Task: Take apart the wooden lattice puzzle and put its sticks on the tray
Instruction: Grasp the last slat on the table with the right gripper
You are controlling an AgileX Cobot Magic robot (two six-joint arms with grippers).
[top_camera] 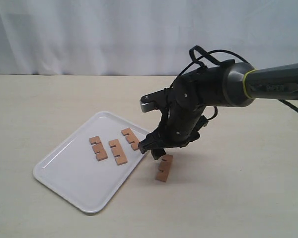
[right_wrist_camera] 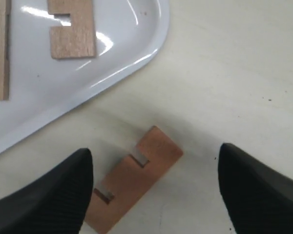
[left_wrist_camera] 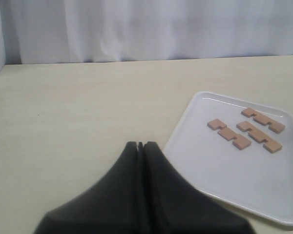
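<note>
The robot's right gripper is to put the loose notched stick on the white tray (top_camera: pixel 69 173) (right_wrist_camera: pixel 33 92), so it should next grab the stick by its long sides.
No assembled wooden lattice puzzle is in view; only separate sticks show. Three notched light-brown sticks (top_camera: pixel 98 148) (top_camera: pixel 117 151) (top_camera: pixel 130 138) lie flat on the white tray (top_camera: pixel 69 173). One more stick (top_camera: pixel 164 167) lies on the table just off the tray's right corner. My right gripper (top_camera: pixel 153 148) hovers over it, open. In the right wrist view this stick (right_wrist_camera: pixel 134 178) lies between the spread fingers of that gripper (right_wrist_camera: pixel 155 151), touching neither. My left gripper (left_wrist_camera: pixel 140 145) is shut on nothing, away from the tray (left_wrist_camera: pixel 224 180), and does not show in the exterior view.
The tray's rounded corner (right_wrist_camera: pixel 156 34) lies close to the loose stick. Bare beige table (top_camera: pixel 238 198) surrounds the tray. A white curtain (top_camera: pixel 114 34) hangs behind the table. The right arm's black cables (top_camera: pixel 208 54) loop above its wrist.
</note>
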